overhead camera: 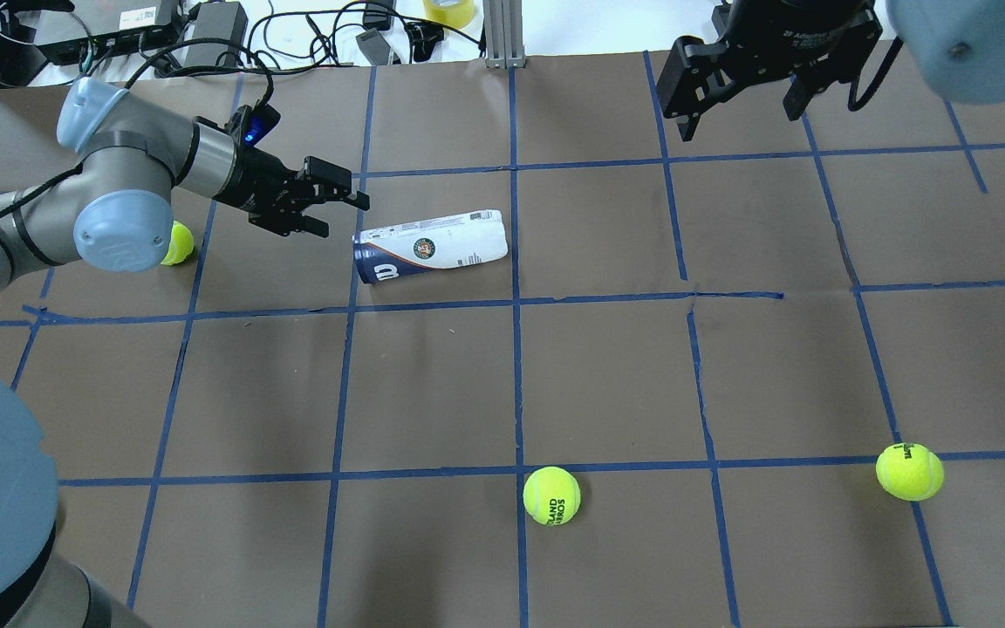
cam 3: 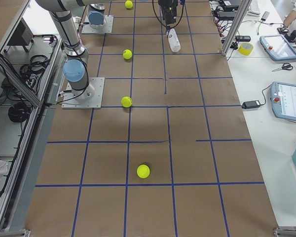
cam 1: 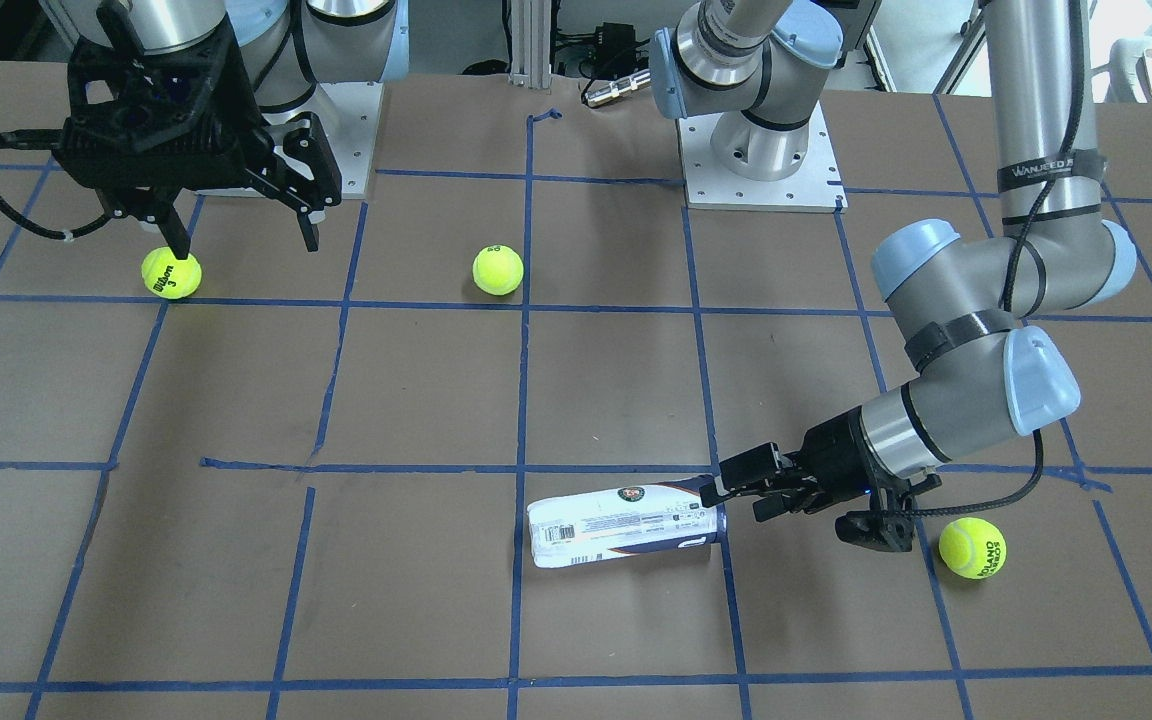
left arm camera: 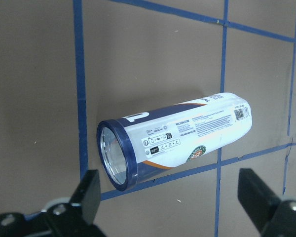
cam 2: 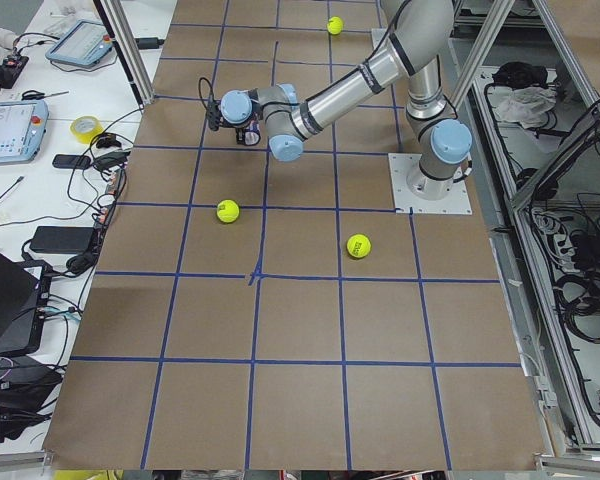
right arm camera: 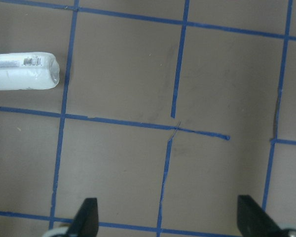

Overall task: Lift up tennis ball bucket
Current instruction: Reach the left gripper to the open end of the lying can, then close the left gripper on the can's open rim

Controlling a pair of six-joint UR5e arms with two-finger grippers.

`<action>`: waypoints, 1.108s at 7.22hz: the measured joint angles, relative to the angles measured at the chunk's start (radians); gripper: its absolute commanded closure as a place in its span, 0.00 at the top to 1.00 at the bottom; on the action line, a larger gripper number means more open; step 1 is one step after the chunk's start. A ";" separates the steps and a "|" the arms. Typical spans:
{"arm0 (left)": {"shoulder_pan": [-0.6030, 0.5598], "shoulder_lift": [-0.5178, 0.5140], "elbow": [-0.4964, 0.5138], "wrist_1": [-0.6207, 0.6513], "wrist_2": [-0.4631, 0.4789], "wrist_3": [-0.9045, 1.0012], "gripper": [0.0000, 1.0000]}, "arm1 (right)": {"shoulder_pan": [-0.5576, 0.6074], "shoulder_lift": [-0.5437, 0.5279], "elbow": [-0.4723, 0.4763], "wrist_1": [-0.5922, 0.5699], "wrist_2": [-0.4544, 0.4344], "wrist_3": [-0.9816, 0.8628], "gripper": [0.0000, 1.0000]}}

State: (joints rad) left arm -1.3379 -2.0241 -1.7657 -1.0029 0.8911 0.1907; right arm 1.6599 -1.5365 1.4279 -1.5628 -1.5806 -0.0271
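Note:
I should lower my left gripper about 4 cm and move it about 4 cm toward the bucket's open end before I close on the bucket's blue rim, because both fingers are outside the bucket's rim.
The tennis ball bucket is a clear tube with a white and dark-blue label, and it lies on its side on the brown table. It also shows in the overhead view, the left wrist view and the right wrist view. My left gripper is open and empty, low over the table just off the tube's blue-rimmed open end, and not touching it. My right gripper is open and empty, high and far from the tube.
Five yellow-green tennis balls lie loose: one beside my left forearm, one mid-table, one under my right gripper, and one farther out toward each side. Blue tape lines grid the table. Cables and electronics sit past the far edge.

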 measured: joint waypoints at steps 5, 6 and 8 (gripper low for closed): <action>-0.003 -0.064 -0.018 -0.003 -0.068 -0.014 1.00 | 0.001 -0.028 0.003 0.040 0.017 0.185 1.00; -0.005 -0.065 -0.023 -0.014 -0.068 -0.017 1.00 | 0.000 -0.028 0.003 0.038 0.017 0.187 1.00; -0.007 -0.068 -0.039 -0.045 -0.078 -0.020 0.95 | -0.003 -0.028 0.003 0.036 0.015 0.187 1.00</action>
State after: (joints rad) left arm -1.3448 -2.0920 -1.8049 -1.0476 0.8130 0.1704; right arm 1.6571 -1.5646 1.4312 -1.5271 -1.5656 0.1597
